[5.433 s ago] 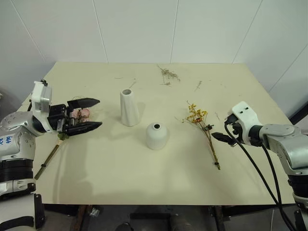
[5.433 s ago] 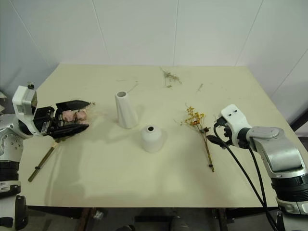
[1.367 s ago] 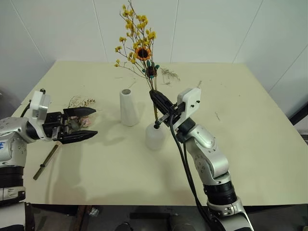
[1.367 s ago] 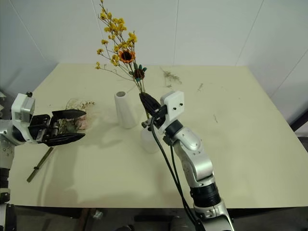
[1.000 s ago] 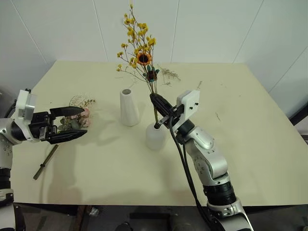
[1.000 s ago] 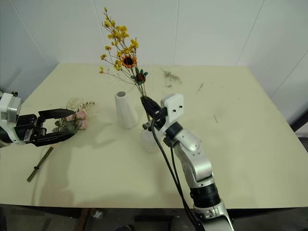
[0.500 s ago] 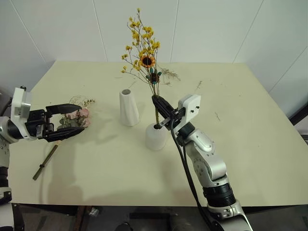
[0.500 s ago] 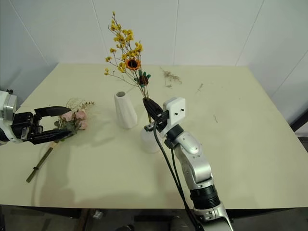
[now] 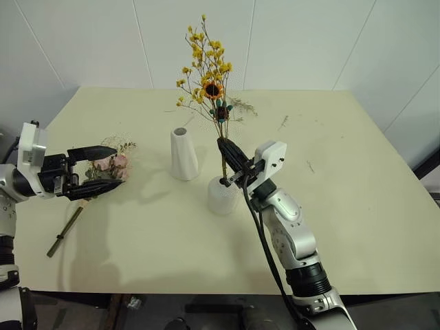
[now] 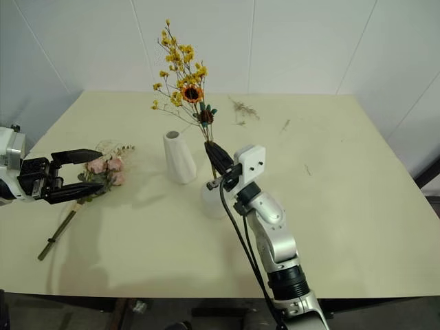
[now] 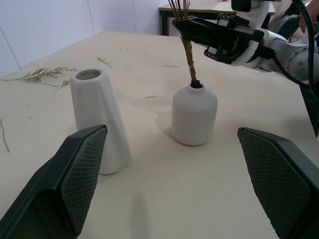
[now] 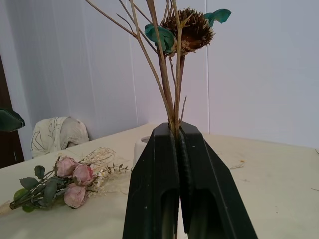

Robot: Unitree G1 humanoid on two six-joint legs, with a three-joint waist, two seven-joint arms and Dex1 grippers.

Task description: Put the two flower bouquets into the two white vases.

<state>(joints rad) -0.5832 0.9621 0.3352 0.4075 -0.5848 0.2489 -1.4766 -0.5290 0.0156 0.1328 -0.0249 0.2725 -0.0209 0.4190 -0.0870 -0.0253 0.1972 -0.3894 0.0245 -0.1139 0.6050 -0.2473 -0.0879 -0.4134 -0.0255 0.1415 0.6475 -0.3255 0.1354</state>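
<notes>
My left gripper grabs the raffia-wrapped stems next, since soft petals and thin dried sprays fan out at the head of the pink rose bouquet [image 9: 110, 165].
My right gripper [image 9: 223, 146] is shut on the thin stems of the yellow flower bouquet [image 9: 207, 66], just above the short round white vase [image 9: 221, 196]. The stem ends sit in that vase's top hole [image 11: 192, 83], and the bouquet stands nearly upright. In the right wrist view the fingers [image 12: 154, 164] pinch the stems below a dried flower head [image 12: 192, 30]. The tall slim white vase [image 9: 183, 152] stands just left of the round one, with nothing in it. The pink rose bouquet [image 9: 110, 165] lies on the table at the left. My left gripper [image 9: 120, 165] is wide open beside it, holding nothing.
The pink bouquet's long stem [image 9: 66, 229] reaches toward the table's left front edge. Loose thin twigs [image 9: 240, 106] and a small sprig [image 9: 283, 122] lie at the back. The pale table [image 9: 357, 206] is bare on the right half.
The yellow bouquet has tipped more upright in my right gripper, its flower heads swinging right, with the stems staying in the round vase. My left gripper stays open by the pink bouquet.
</notes>
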